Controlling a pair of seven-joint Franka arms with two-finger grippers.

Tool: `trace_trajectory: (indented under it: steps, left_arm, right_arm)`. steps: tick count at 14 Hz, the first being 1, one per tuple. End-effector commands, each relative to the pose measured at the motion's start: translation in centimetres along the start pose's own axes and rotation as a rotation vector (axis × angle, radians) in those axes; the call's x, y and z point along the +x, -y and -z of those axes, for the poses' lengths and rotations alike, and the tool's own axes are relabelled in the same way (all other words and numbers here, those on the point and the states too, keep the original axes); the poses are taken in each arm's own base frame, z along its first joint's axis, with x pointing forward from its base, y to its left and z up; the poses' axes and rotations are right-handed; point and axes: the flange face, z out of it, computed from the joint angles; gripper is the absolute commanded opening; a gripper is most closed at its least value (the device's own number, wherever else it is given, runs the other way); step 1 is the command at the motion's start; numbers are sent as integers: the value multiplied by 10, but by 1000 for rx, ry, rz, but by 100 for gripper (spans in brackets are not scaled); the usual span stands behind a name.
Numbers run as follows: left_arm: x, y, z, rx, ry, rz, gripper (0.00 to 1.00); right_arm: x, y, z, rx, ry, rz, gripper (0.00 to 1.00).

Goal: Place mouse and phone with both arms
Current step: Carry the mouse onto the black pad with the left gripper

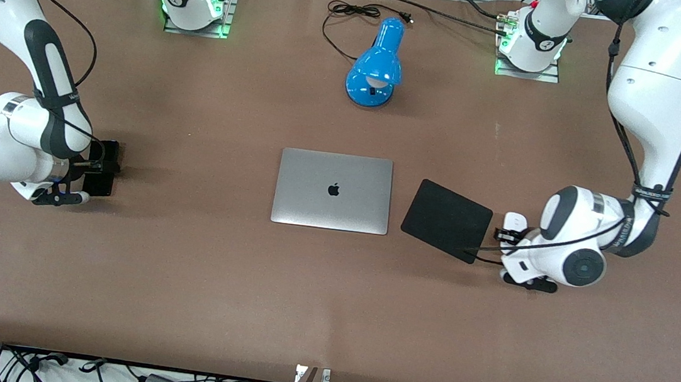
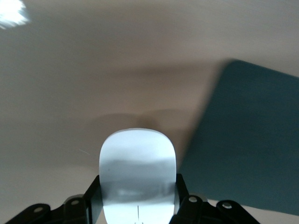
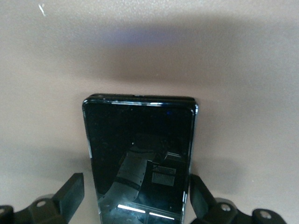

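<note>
The black phone needs to go near the silver laptop (image 1: 332, 191). My right gripper next needs to grab it by its long side edges to place it there.
The white mouse (image 1: 515, 221) sits between my left gripper's (image 1: 508, 235) fingers, just beside the black mouse pad (image 1: 447, 220) toward the left arm's end of the table. In the left wrist view both fingers press the mouse's (image 2: 138, 156) sides, so the left gripper (image 2: 138, 198) is shut on it. The black phone (image 1: 109, 153) lies flat on the table toward the right arm's end. My right gripper (image 1: 100, 173) is low over it. In the right wrist view the fingers (image 3: 71, 192) straddle the phone (image 3: 140, 140) with gaps, so the right gripper (image 3: 135, 193) is open.
A closed silver laptop (image 1: 333, 191) lies mid-table, beside the mouse pad, which also shows in the left wrist view (image 2: 247, 149). A blue desk lamp (image 1: 376, 63) with its black cord (image 1: 350, 11) stands farther from the front camera, between the arm bases.
</note>
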Motion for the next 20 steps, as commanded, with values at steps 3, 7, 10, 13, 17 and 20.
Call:
trace_trajectory:
  steps: [3, 7, 10, 13, 17, 20]
  left_arm:
    - [-15, -79, 2, -19, -1, 87, 31]
    - [-3, -92, -14, -64, -60, 97, 32]
    - [-5, -108, -19, -65, -65, 96, 32]
    - [-5, -110, -21, -66, -65, 91, 100]
    - [-21, -79, 45, -30, -25, 125, 100]
    - [-59, -16, 143, -8, -26, 188, 100]
  right_arm:
    - [5, 2, -5, -4, 11, 35, 100]
    - [8, 11, -6, -30, 23, 62, 87]
    - [9, 14, -8, -32, 28, 64, 68]
    - [9, 14, -9, -31, 30, 56, 46]
    - [7, 16, -4, -24, 42, 66, 23]
    - [15, 35, 31, 8, 71, 86, 17]
